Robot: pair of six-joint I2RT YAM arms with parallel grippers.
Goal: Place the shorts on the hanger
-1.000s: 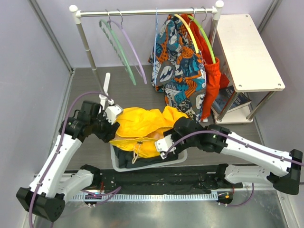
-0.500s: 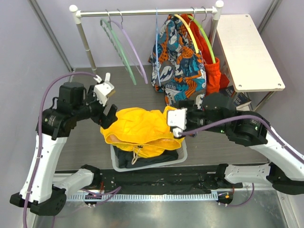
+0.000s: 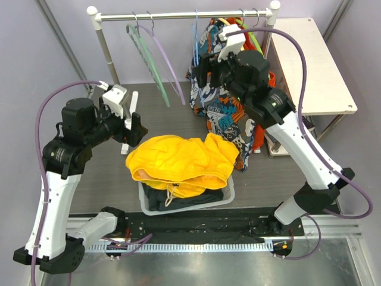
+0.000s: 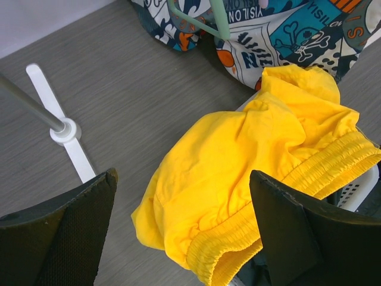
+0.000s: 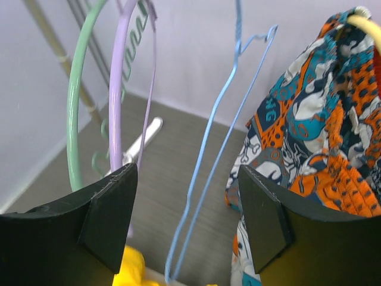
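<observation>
The right gripper grabs the thin light-blue hanger [image 3: 196,47] by its near end next, leaving the hanger's far end free to enter the shorts' waistband.
The yellow shorts [image 3: 178,162] lie spread over the laundry basket [image 3: 186,207], one leg hanging over its left rim. In the left wrist view the shorts [image 4: 238,161] show their elastic waistband towards me. My left gripper [image 3: 136,128] hovers open above their left edge, touching nothing; in its own view the left gripper [image 4: 183,179] has the fabric well below it. The thin light-blue hanger [image 3: 196,47] hangs on the rail. My right gripper [image 3: 202,70] is raised beside it and open. In the right wrist view the hanger [image 5: 220,149] dangles between the spread fingers of the right gripper [image 5: 187,173], untouched.
On the rail [image 3: 184,15] also hang a mint-green hanger [image 5: 74,131], a lilac hanger [image 5: 116,107], patterned orange-and-teal shorts [image 5: 309,119] and a red-orange garment [image 3: 268,98]. A white shelf [image 3: 309,59] stands at the right. The rail's white foot [image 4: 65,131] lies left of the basket.
Both grippers opened, let go of the shorts and lifted away. The right arm swung up to the rail by the blue hanger. The shorts settled flat over the basket.
</observation>
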